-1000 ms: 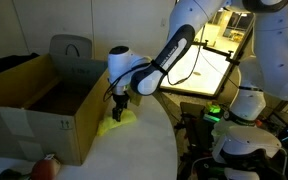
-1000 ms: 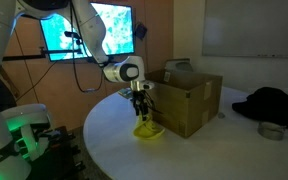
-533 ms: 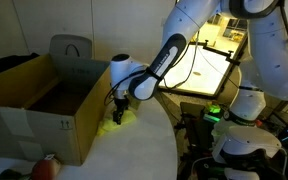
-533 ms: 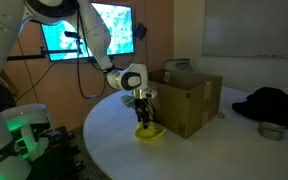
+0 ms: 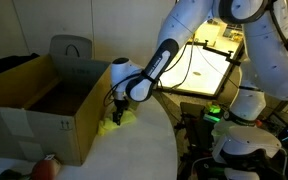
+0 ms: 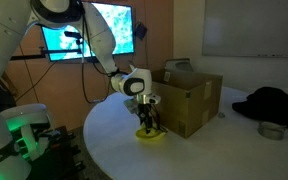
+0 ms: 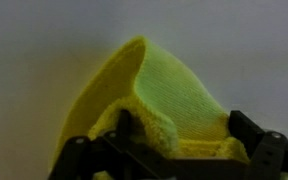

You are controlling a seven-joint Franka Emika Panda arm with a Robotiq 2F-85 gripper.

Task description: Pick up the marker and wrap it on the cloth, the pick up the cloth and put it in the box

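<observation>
I am ready to close my gripper: the raised fold (image 5: 118, 121) (image 7: 175, 130) is between its open fingers and the cloth reaches both, so closing now would hold that fold.
The bright yellow-green cloth (image 5: 122, 119) lies bunched on the white table right beside the brown cardboard box (image 5: 29, 125); both also show in the other exterior view, cloth (image 6: 150, 134) and box (image 6: 199, 100). My gripper (image 5: 116, 110) points straight down onto the cloth (image 7: 154, 95). In the wrist view its dark fingers (image 7: 246, 128) stand apart on either side of a raised fold of the cloth. The gripper (image 7: 184, 135) is open around that fold. The marker is hidden.
The round white table (image 6: 114, 150) has free surface in front of the cloth. A grey chair-like object (image 5: 71, 48) stands behind the box. A red thing (image 5: 46, 167) lies at the table's near edge. Dark fabric (image 6: 274, 105) and a small tin (image 6: 272, 130) lie far off.
My gripper has come down a little onto the cloth beside the box. The cloth has stayed in place.
</observation>
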